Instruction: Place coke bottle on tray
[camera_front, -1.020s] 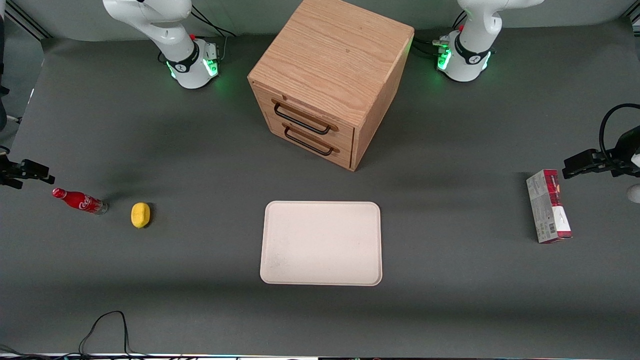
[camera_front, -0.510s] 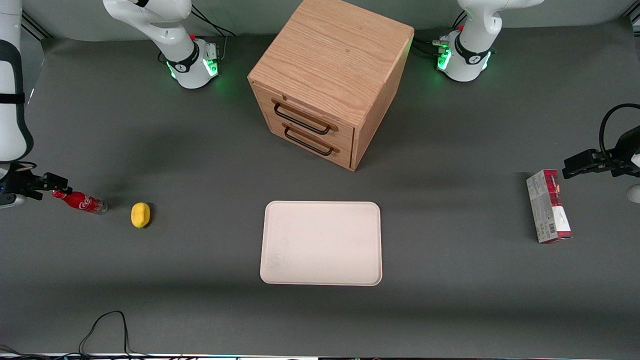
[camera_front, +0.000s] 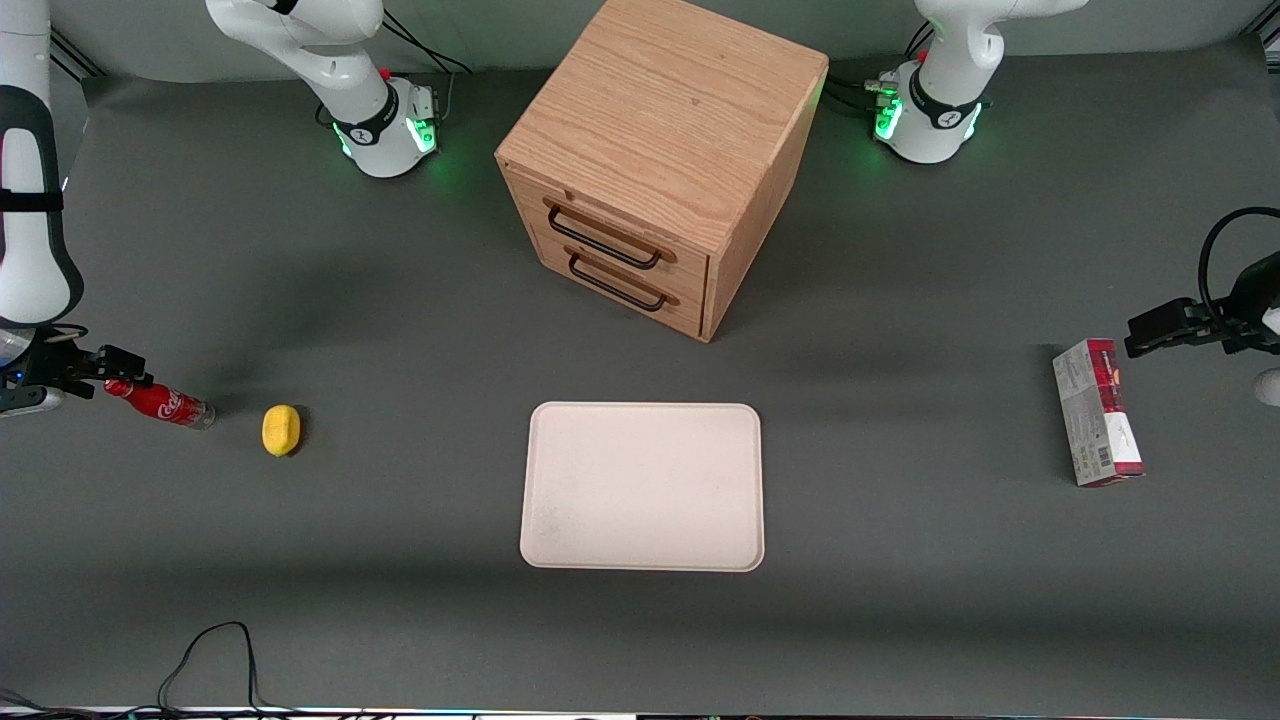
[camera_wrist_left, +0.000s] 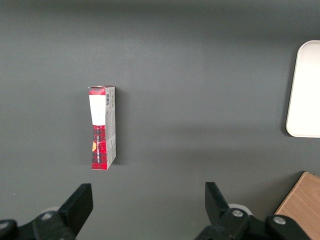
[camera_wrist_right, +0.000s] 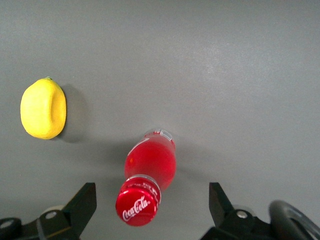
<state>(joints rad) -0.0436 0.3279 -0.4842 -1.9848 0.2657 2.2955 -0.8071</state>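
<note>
To place the coke bottle on the tray (camera_front: 641, 487), my right gripper should next pick up the bottle by its red end with the cap (camera_front: 118, 388).
The coke bottle (camera_front: 160, 402) is small, red and lies on its side on the table, toward the working arm's end, its red cap (camera_wrist_right: 138, 206) pointing at my gripper. My right gripper (camera_front: 112, 372) hangs over the cap end. In the right wrist view the gripper (camera_wrist_right: 151, 202) is open, with the cap between its two fingers and clear space on both sides. The cream-white tray (camera_front: 641, 487) lies flat at mid-table, nearer the front camera than the cabinet, and bears nothing. Its edge shows in the left wrist view (camera_wrist_left: 305, 90).
A yellow lemon (camera_front: 281, 430) lies beside the bottle, between it and the tray; it also shows in the right wrist view (camera_wrist_right: 43, 108). A wooden two-drawer cabinet (camera_front: 655, 160) stands at mid-table. A red-and-white carton (camera_front: 1097, 412) lies toward the parked arm's end.
My right gripper has moved down over the bottle's cap end. The bottle, lemon and tray have not moved.
</note>
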